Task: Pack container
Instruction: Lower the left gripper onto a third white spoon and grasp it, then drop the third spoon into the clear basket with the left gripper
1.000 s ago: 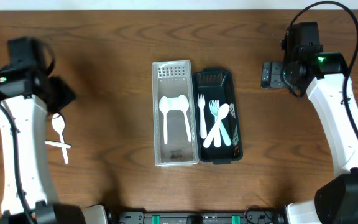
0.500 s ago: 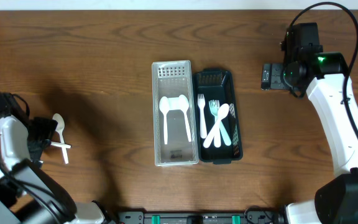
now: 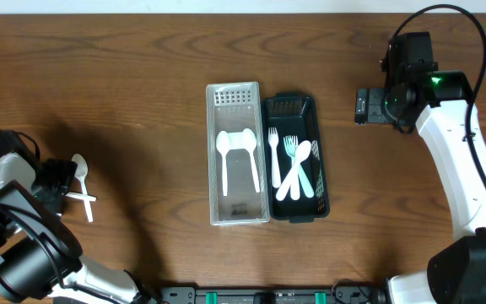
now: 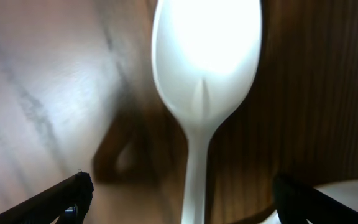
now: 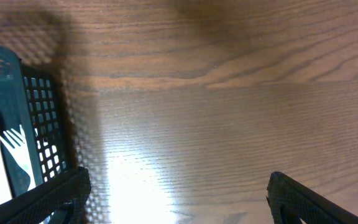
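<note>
I should next use my left gripper to grab the loose white spoon by its handle [image 3: 85, 190] [image 4: 195, 182], fingers across its narrow sides, to lay it lengthwise beside the white basket's spoons.
A white basket [image 3: 213, 152] holds two white spoons [image 3: 236, 152]. A dark green basket [image 3: 322, 169] next to it holds white forks [image 3: 294, 165]. A loose white spoon [image 3: 79, 169] and a second white utensil [image 3: 84, 201] lie at the table's left. My left gripper [image 3: 57, 181] is open, low over the loose spoon, whose handle [image 4: 194, 180] runs between the fingers. My right gripper [image 3: 363, 104] is open and empty over bare wood, right of the green basket [image 5: 36, 124].
The wooden table [image 3: 142, 76] stretches round both baskets. The left arm's body rises at the front left corner. The right arm reaches in from the right edge.
My left arm swung down and toward the left front; its gripper dropped low onto the loose spoon. The right arm has not moved.
</note>
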You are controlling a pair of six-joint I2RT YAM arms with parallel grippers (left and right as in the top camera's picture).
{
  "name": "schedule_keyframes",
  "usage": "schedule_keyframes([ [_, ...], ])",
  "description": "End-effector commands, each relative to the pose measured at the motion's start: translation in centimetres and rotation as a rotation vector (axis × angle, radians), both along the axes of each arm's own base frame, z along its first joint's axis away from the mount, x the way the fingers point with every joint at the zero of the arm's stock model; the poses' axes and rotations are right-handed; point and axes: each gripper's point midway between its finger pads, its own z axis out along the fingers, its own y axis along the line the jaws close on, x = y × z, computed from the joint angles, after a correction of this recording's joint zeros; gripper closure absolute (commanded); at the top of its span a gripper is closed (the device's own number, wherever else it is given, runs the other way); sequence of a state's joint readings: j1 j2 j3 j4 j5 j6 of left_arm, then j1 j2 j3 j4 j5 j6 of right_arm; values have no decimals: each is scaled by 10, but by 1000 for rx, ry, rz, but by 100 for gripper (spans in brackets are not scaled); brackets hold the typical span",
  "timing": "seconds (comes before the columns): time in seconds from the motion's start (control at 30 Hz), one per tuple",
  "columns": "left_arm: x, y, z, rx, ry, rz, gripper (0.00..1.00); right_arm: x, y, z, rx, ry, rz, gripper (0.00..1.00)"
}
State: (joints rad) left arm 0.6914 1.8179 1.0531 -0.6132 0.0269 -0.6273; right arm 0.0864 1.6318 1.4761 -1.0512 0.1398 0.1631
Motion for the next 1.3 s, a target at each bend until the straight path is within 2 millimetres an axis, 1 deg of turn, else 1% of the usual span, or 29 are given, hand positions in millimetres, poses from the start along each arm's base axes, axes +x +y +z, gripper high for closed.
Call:
schedule_keyframes([
  [0.0,-1,-3,-9,-29,9,-15,13,0,-7,-2,-20,9,-2,6],
  [0.07,-2,-4,-12,-34,15,-15,24,0,-7,-2,-20,11,-2,6],
  [0.13,-3,-5,-14,-40,22,-15,32,-1,-7,-3,-20,13,-2,6],
  [0.2,-3,-5,-15,-42,24,-15,46,-1,-7,-3,-21,16,-2,6],
  [0.23,-3,-5,-15,-42,25,-15,55,-1,-7,-3,-21,17,-2,6],
  [0.27,-3,-5,-15,-42,25,-15,61,-2,-7,-3,-21,17,-2,6],
  [0.4,-5,-7,-15,-48,32,-15,80,-3,-7,-3,-21,22,-2,6],
  [0.47,-6,-7,-15,-52,36,-15,92,-3,-7,-3,-21,23,-2,7],
  [0.5,-6,-8,-15,-52,37,-15,94,-3,-7,-4,-21,23,-2,6],
  [0.63,-9,-10,-12,-60,45,-15,94,-3,-7,-3,-21,23,-2,6],
  [0.73,-9,-11,1,-58,44,-30,94,-3,-7,-3,-21,23,-2,6],
  [0.77,-7,-11,9,-50,36,-36,96,-3,-7,-3,-21,23,-2,6],
  [0.8,-4,-12,20,-40,24,-43,94,-3,-7,-3,-21,22,-2,6],
  [0.9,14,-21,60,5,-57,-143,94,-2,-7,-3,-20,18,-2,6],
  [0.97,30,-39,97,66,-131,-260,94,0,-7,-3,-20,12,-2,6],
  [1.0,36,-47,110,90,-159,-307,94,0,-7,-2,-20,9,-2,6],
  [1.07,49,-73,139,147,-231,-440,94,2,-7,-2,-19,3,-3,6],
  [1.1,55,-91,152,172,-267,-513,94,2,-7,-2,-18,0,-3,6],
  [1.13,60,-106,162,187,-294,-575,94,3,-7,-1,-19,-2,-3,6],
  [1.2,68,-146,177,205,-347,-720,94,4,-6,-1,-18,-7,-3,6],
  [1.27,73,-184,183,195,-376,-840,94,5,-6,-1,-18,-10,-3,6],
])
